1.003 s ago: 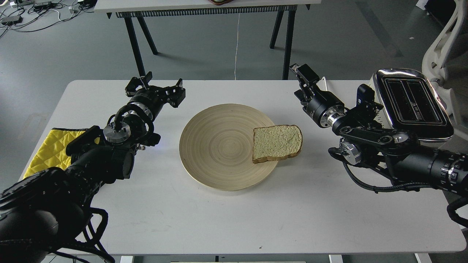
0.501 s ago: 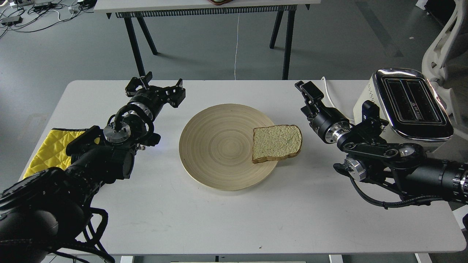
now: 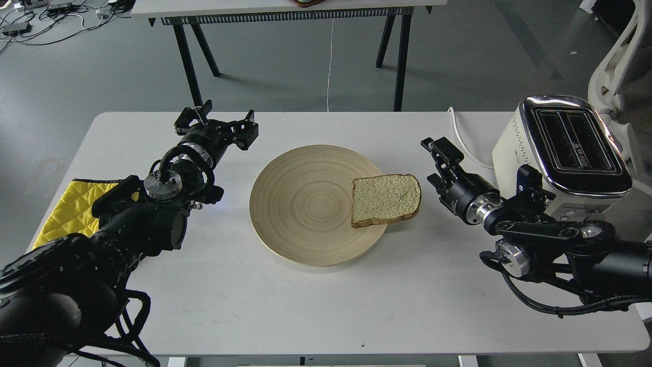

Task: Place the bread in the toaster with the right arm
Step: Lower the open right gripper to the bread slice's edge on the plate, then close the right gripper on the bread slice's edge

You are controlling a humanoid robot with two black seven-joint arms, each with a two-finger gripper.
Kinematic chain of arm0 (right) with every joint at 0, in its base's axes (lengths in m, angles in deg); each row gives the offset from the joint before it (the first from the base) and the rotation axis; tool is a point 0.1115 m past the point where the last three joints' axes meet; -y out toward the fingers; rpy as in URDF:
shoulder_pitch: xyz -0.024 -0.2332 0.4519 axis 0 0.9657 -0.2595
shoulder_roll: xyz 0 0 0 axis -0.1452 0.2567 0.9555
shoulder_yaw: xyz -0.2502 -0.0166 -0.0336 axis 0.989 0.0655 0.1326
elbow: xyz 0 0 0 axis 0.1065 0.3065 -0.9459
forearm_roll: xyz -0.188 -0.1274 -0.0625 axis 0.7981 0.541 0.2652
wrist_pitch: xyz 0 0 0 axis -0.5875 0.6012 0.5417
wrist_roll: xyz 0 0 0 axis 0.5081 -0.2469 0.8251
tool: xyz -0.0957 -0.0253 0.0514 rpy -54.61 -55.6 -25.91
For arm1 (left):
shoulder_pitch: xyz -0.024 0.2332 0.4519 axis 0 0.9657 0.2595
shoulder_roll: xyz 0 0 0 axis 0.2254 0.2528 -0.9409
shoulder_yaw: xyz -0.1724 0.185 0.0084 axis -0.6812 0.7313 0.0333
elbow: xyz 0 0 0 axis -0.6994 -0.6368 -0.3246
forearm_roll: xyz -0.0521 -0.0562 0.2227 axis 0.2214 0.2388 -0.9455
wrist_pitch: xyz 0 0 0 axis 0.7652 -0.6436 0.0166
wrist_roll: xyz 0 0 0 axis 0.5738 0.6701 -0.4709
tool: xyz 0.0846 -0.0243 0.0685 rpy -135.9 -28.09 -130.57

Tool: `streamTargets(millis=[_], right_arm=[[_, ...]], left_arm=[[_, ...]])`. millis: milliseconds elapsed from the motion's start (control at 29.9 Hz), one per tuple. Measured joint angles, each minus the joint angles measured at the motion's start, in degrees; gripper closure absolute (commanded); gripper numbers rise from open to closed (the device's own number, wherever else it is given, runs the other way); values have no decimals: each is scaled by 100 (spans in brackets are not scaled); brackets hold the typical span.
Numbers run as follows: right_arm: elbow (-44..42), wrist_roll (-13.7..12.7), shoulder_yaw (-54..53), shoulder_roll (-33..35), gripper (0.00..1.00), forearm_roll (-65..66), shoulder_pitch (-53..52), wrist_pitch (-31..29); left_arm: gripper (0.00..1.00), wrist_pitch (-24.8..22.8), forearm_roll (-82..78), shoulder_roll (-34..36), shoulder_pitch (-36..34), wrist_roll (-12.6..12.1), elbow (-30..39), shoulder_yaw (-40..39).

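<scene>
The bread [image 3: 386, 200] has a crust edge that sticks out over the plate, and my right gripper will grab the bread there next. Then it will put the bread in the toaster [image 3: 570, 145].
The bread [image 3: 386, 200], a pale slice with a brown crust, lies flat on the right edge of a round wooden plate [image 3: 300, 204], partly overhanging it. The cream-white toaster [image 3: 570, 145] with a chrome top and two empty slots stands at the table's right edge. My right gripper [image 3: 434, 163] hovers just right of the bread, between it and the toaster. Its fingers stand apart and hold nothing. My left gripper [image 3: 220, 121] is open and empty, left of the plate towards the table's back.
A yellow quilted cloth [image 3: 63, 211] lies at the table's left edge under my left arm. A white cable [image 3: 461, 140] runs from the toaster across the back of the table. A white chair [image 3: 619, 56] stands behind the toaster, and another table [image 3: 285, 10] is farther back.
My right gripper has moved down and towards me, from near the table's back edge to beside the bread. The bread, plate and left arm have not moved.
</scene>
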Motion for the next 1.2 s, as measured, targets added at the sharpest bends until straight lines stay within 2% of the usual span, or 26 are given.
streamTargets(millis=[501, 635, 769, 1203], right_arm=[[124, 0, 277, -152, 6, 5, 100, 87], [124, -3, 310, -199, 18, 17, 107, 137], [125, -6, 330, -206, 36, 43, 107, 143], [168, -6, 614, -227, 47, 27, 92, 139]], left_arm=[[0, -2, 1, 0, 0, 0, 0, 0], [0, -1, 0, 0, 0, 0, 0, 0], [0, 1, 0, 0, 0, 0, 0, 0], [0, 2, 0, 0, 0, 0, -3, 0]])
